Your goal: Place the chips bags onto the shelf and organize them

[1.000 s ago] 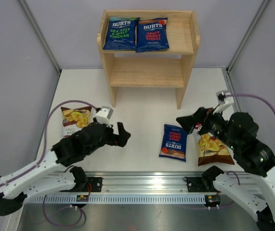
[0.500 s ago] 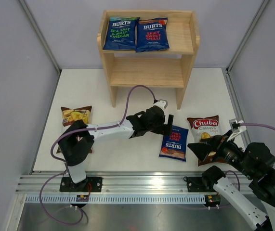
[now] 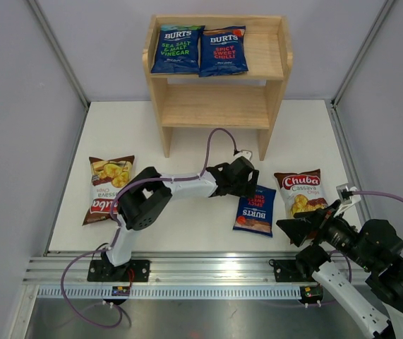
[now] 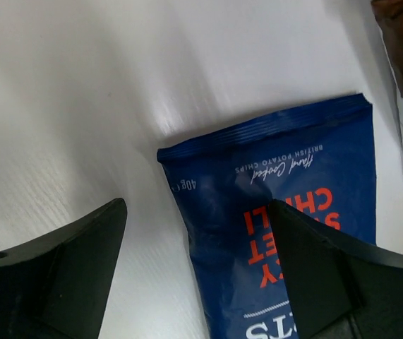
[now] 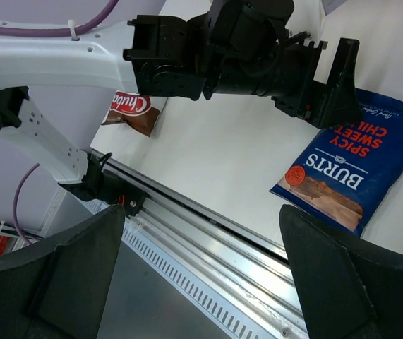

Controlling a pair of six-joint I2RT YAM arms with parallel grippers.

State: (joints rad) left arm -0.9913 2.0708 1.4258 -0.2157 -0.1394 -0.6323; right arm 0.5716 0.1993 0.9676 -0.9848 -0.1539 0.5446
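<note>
My left gripper's fingers straddle the dark blue BURTS bag's far corner, low at the tabletop, so it is time to close now.
A dark blue BURTS chips bag (image 3: 255,210) lies flat on the table; it also shows in the left wrist view (image 4: 286,212) and the right wrist view (image 5: 356,166). My left gripper (image 3: 247,185) is open just above its far edge, one finger over the bag and one beside it. Two BURTS bags (image 3: 176,49) (image 3: 223,51) lie on the top tier of the wooden shelf (image 3: 215,106). One Chuba bag (image 3: 108,187) lies at the left, another (image 3: 298,193) at the right. My right gripper (image 3: 294,227) is open and empty, high over the table's front right edge.
The left arm (image 3: 180,187) stretches across the table's middle. A metal rail (image 3: 208,272) runs along the front edge. Grey walls enclose the table on both sides. The shelf's lower tier (image 3: 215,106) holds nothing.
My left gripper has moved from the left front across to the blue bag and dropped over its far edge. My right arm has pulled back to the front right, uncovering the right Chuba bag.
</note>
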